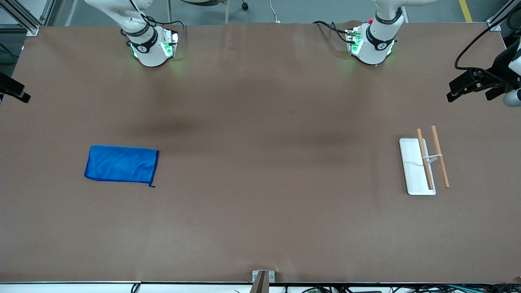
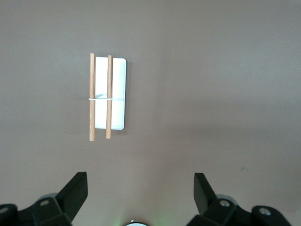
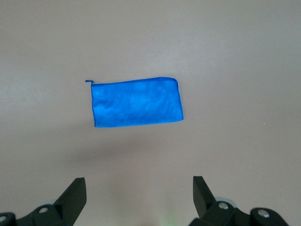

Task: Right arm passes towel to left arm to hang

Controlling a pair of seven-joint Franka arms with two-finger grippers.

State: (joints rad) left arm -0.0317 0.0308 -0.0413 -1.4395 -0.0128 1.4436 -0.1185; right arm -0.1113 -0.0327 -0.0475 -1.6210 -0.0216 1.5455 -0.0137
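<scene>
My right gripper next pinches the towel's body near its middle, in from the edges, to pass the blue towel to my left arm.
The blue towel lies flat on the brown table toward the right arm's end, with a small hanging loop at one corner. It also shows in the right wrist view. My right gripper is open and empty, high over the table with the towel well clear of its fingers. My left gripper is open and empty, high over the table toward the left arm's end. Both grippers show in part in the front view; the right arm's base and the left arm's base do too.
A white rack base with two wooden rods stands toward the left arm's end; it also shows in the left wrist view. My left gripper juts in at that table end. A bracket sits at the near edge.
</scene>
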